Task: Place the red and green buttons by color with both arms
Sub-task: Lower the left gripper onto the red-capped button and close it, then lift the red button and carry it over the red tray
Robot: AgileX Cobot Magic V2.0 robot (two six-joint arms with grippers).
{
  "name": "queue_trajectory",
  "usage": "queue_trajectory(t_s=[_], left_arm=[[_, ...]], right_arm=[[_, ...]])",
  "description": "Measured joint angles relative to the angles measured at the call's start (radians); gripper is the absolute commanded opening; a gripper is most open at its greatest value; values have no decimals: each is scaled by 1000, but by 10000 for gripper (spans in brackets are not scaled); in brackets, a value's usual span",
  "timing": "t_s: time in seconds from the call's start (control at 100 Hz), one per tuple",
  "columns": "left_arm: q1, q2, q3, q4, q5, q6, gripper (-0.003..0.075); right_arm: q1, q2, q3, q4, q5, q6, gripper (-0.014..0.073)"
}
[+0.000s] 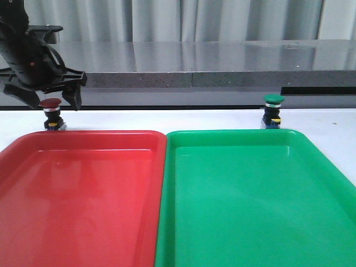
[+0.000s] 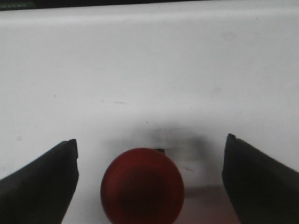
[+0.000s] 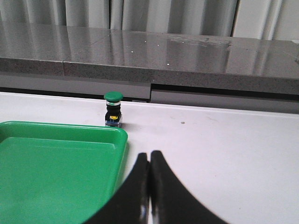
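Note:
The fingers reach down beside the dark red cap [image 1: 50, 103], so closing now would catch the red button. It is time for my left gripper to close on the red button.
The red button [image 1: 51, 113] stands upright on the white table just behind the red tray's [image 1: 83, 189] far left edge. My left gripper [image 1: 48, 99] hovers right over it, open, one finger on each side of the cap. From the left wrist, the dark red cap [image 2: 142, 185] sits between the spread fingers of the left gripper [image 2: 150, 140], touching neither. The green button [image 1: 273, 111] stands upright behind the green tray [image 1: 250, 189]. My right gripper [image 3: 149, 155] is shut and empty, raised over the table beside the green tray [image 3: 56, 163], well short of the green button [image 3: 113, 109].
The two trays lie side by side, touching, and fill the front of the table. A grey stone ledge [image 1: 194, 61] runs along the back behind both buttons, with curtains above it. White table shows to the right of the green tray [image 3: 224, 149].

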Motion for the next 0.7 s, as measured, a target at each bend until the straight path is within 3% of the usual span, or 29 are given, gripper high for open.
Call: queue_trajectory(t_s=[0.19, 0.45, 0.7], left_arm=[[0, 2, -2, 0, 0, 0, 453], [0, 2, -4, 2, 22, 0, 219], [0, -4, -23, 2, 69, 0, 114]], right_arm=[[0, 0, 0, 0, 0, 0, -67], [0, 0, 0, 0, 0, 0, -67], [0, 0, 0, 0, 0, 0, -67]])
